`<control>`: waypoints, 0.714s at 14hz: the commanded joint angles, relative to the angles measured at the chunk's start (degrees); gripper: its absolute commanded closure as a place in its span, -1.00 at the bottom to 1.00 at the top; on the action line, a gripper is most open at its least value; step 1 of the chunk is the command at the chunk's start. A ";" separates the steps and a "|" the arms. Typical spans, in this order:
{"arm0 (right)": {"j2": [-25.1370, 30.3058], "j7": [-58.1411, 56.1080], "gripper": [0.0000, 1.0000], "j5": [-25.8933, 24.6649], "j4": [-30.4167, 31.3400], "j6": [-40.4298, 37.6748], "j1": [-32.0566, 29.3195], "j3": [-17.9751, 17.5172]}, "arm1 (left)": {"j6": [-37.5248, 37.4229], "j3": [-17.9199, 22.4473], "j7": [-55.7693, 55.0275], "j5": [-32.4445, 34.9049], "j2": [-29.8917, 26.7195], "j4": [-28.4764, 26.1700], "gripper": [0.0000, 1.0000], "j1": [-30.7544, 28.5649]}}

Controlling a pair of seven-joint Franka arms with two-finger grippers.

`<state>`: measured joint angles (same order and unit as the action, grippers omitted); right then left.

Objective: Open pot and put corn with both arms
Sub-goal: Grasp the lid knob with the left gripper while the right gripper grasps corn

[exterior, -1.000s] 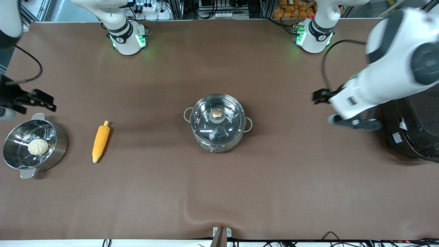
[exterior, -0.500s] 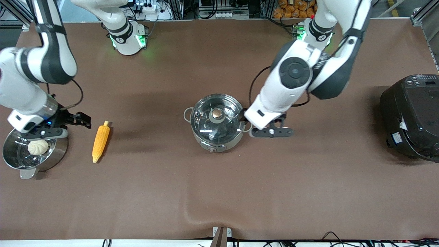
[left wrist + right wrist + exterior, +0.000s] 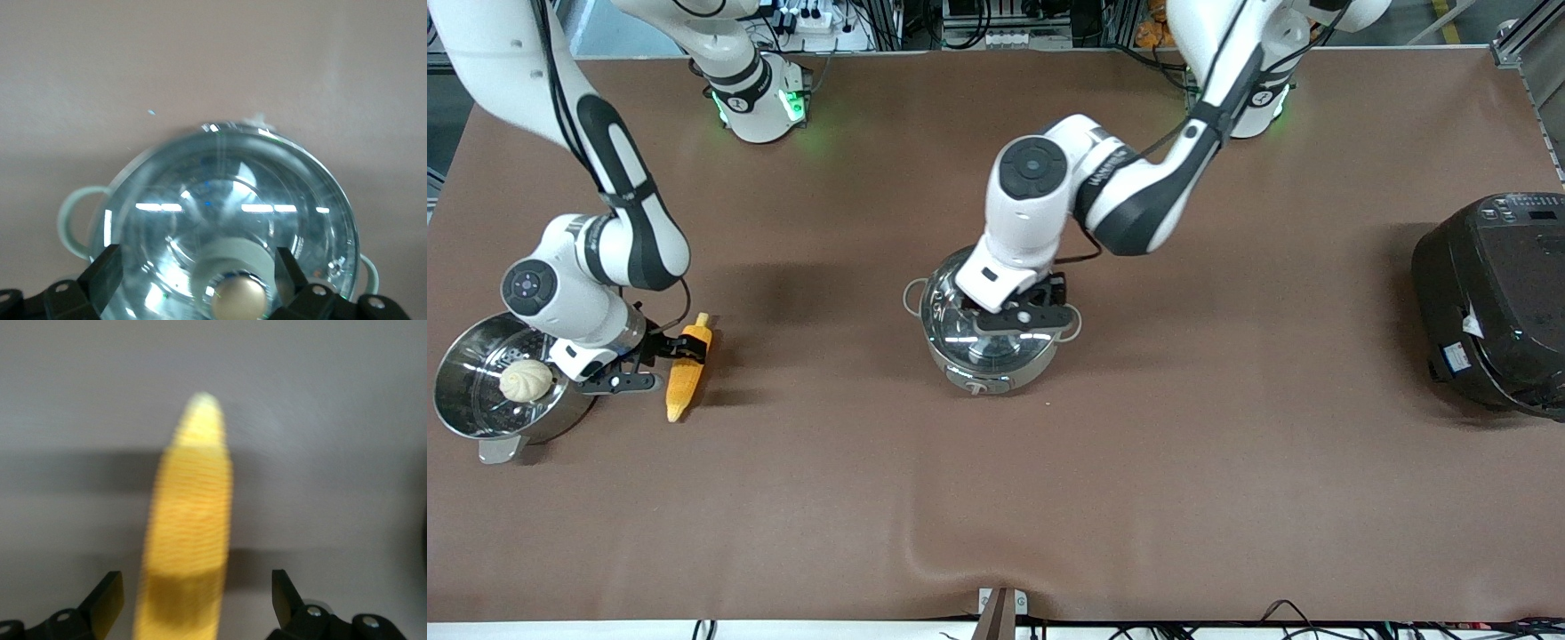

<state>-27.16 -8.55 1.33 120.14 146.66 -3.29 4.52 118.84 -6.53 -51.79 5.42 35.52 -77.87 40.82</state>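
My left gripper should move about 3 cm across, to center on the tan knob (image 3: 240, 300), and lower about 2 cm first: my fingers are above the knob and would miss if they closed now.
The grey pot (image 3: 985, 376) stands mid-table with its glass lid (image 3: 960, 336) on. My left gripper (image 3: 1014, 313) is open just above the lid. In the left wrist view its fingers (image 3: 107, 268) are still above the tan knob (image 3: 240, 300) without touching it, and the lid (image 3: 227, 207) fills much of the view. The yellow corn (image 3: 679, 388) lies on the table toward the right arm's end. My right gripper (image 3: 685, 353) is open over its thick end. In the right wrist view the corn (image 3: 190, 513) runs between the spread fingers (image 3: 110, 595).
A shiny steel steamer pot (image 3: 496, 449) holding a cream bun (image 3: 525, 380) stands right beside the corn, close to my right hand. A large black rice cooker (image 3: 1494, 302) stands at the left arm's end of the table.
The left gripper moved from beside the pot to over the lid knob. The right gripper moved from over the steamer pot to over the corn. Both came lower.
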 commanded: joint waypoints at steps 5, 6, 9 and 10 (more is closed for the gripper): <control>-1.23 1.25 -0.10 5.26 -0.78 -0.14 0.21 -0.65 | -0.02 0.82 -4.64 6.26 2.63 1.58 -1.00 4.53; -1.23 1.16 0.23 5.26 -0.78 -0.23 0.65 -0.56 | -0.02 0.82 -4.73 6.79 2.72 1.50 -1.00 4.53; 0.26 0.99 0.97 5.18 -3.05 -3.55 1.27 -0.56 | -0.10 0.64 -7.88 6.62 2.54 1.50 1.00 4.53; 0.96 0.90 1.00 5.18 -5.85 -8.53 1.53 -0.56 | -0.10 0.64 -8.76 6.79 2.54 1.50 1.00 4.53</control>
<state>-28.59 -8.12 5.75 117.51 144.63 -2.27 3.96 119.02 -6.24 -57.57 10.27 37.49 -77.78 44.77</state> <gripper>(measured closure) 0.568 0.308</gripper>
